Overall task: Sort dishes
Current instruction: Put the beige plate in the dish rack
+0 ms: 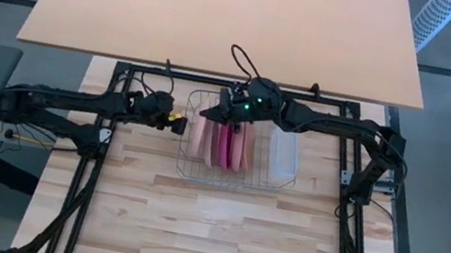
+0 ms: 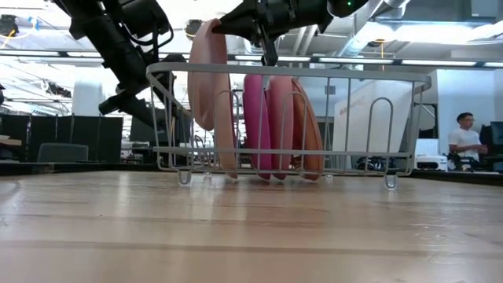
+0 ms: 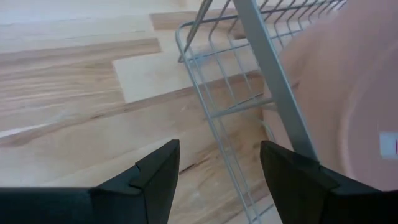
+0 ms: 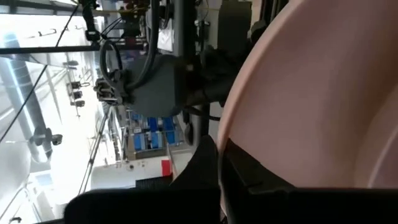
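Note:
My right fingers hold the pale pink plate (image 1: 198, 138) (image 4: 298, 106) by its rim above neighboring plates, so my right gripper stays closed for now. It should lower the plate about 5 cm first, until the plate sits in the rack, and only then let go.
A wire rack (image 1: 230, 151) stands mid-table with several dishes on edge in it: a magenta plate (image 2: 253, 118) and salmon-orange plates (image 2: 302, 126). At the rack's left end a pale pink plate (image 2: 206, 75) stands higher than the rest, its top above the rack's rim. My right gripper (image 1: 221, 112) is above the rack's far left corner, shut on this plate. My left gripper (image 1: 175, 121) hangs open just outside the rack's left side, tipped downward, with nothing between its fingers (image 3: 158, 171); the rack's corner wire (image 3: 249, 93) is right ahead of it. My right gripper pinches the pale pink plate's upper rim (image 4: 231, 134) between its two shut fingers. The fingers come at it nearly level from the table's right side, above the rack. The plate stands upright with its lower part (image 2: 228, 149) down behind the rack's wires; whether it rests on the rack's floor I cannot tell.
A translucent rectangular tub (image 1: 284, 155) stands against the rack's right side. Bare wooden table lies on the near side of the rack (image 1: 217, 227). In the low view a person (image 2: 465, 137) stands in the room far behind, at the right.

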